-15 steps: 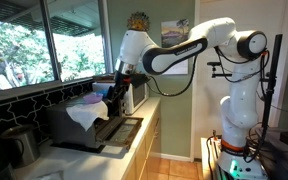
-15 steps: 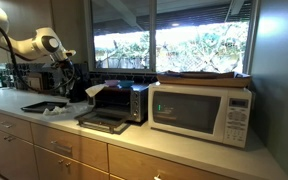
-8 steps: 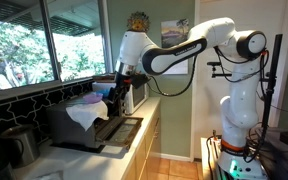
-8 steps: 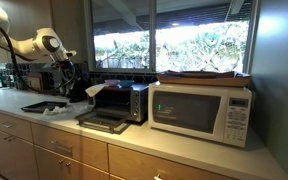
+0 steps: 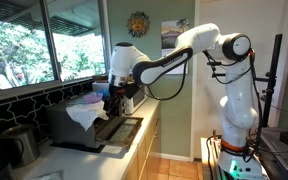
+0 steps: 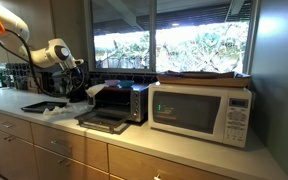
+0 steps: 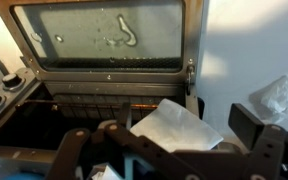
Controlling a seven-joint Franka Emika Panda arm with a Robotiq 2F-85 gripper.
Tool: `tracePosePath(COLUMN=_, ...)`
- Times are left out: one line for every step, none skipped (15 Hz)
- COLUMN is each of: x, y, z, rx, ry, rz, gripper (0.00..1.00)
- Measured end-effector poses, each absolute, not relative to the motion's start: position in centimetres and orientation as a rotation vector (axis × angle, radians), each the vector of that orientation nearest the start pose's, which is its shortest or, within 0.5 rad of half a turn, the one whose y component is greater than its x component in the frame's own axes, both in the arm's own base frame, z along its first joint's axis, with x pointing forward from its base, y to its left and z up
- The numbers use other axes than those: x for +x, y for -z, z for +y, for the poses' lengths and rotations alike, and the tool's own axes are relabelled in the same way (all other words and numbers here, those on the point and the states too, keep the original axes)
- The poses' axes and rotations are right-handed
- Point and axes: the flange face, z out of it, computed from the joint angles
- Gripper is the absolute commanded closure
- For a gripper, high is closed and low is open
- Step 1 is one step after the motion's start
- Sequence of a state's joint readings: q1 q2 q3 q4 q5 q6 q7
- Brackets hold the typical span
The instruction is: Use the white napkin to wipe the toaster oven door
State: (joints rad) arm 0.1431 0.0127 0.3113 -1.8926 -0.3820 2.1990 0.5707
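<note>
In the wrist view the white napkin [image 7: 174, 128] lies ahead of my open fingers, so it is too early to close. The gripper needs to move forward next, as closing now would miss the napkin.
The toaster oven [image 6: 122, 100] stands on the counter with its glass door [image 7: 104, 35] folded down and open; the door also shows in both exterior views [image 5: 119, 130] [image 6: 102, 123]. The white napkin [image 7: 174, 128] lies draped over the oven's corner, and it shows in an exterior view [image 5: 84, 112]. My gripper [image 7: 169, 140] is open, its two black fingers wide apart on either side of the napkin and just above it. It hovers at the oven's side in both exterior views [image 5: 111, 98] [image 6: 74, 82].
A white microwave [image 6: 202, 110] stands beside the oven. Crumpled clear plastic [image 6: 56, 110] and a dark tray [image 6: 39, 106] lie on the counter by the arm. A metal kettle [image 5: 19, 143] stands nearby. Windows run along the back wall.
The arm has shifted toward the toaster oven and lowered a little, bringing the gripper closer over the napkin. The napkin and the door have not moved.
</note>
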Motion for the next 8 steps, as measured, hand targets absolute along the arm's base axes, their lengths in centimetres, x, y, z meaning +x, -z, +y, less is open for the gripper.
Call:
tracePosePath(x=54.21, y=-52.49, z=24.66, rx=-3.214, ry=0.69, rz=-0.1, gripper=0.0)
tracePosePath(x=54.27, y=-52.43, z=24.57, rx=-3.215, ry=0.688, rz=-0.098, gripper=0.0)
tracePosePath(x=54.24, y=-52.47, z=24.6, rx=-3.215, ry=0.689, rz=-0.099, gripper=0.0)
tracePosePath(x=54.18, y=-52.54, z=24.69, rx=-3.214, ry=0.691, rz=-0.101, gripper=0.0)
tracePosePath(x=54.16, y=-52.58, z=24.73, rx=-3.213, ry=0.692, rz=-0.102, gripper=0.0)
tracePosePath(x=54.22, y=-52.63, z=24.75, rx=-3.21, ry=0.705, rz=-0.107, gripper=0.0)
tracePosePath(x=54.37, y=-52.74, z=24.76, rx=-3.203, ry=0.73, rz=-0.114, gripper=0.0)
tracePosePath(x=54.55, y=-52.82, z=24.71, rx=-3.195, ry=0.751, rz=-0.114, gripper=0.0)
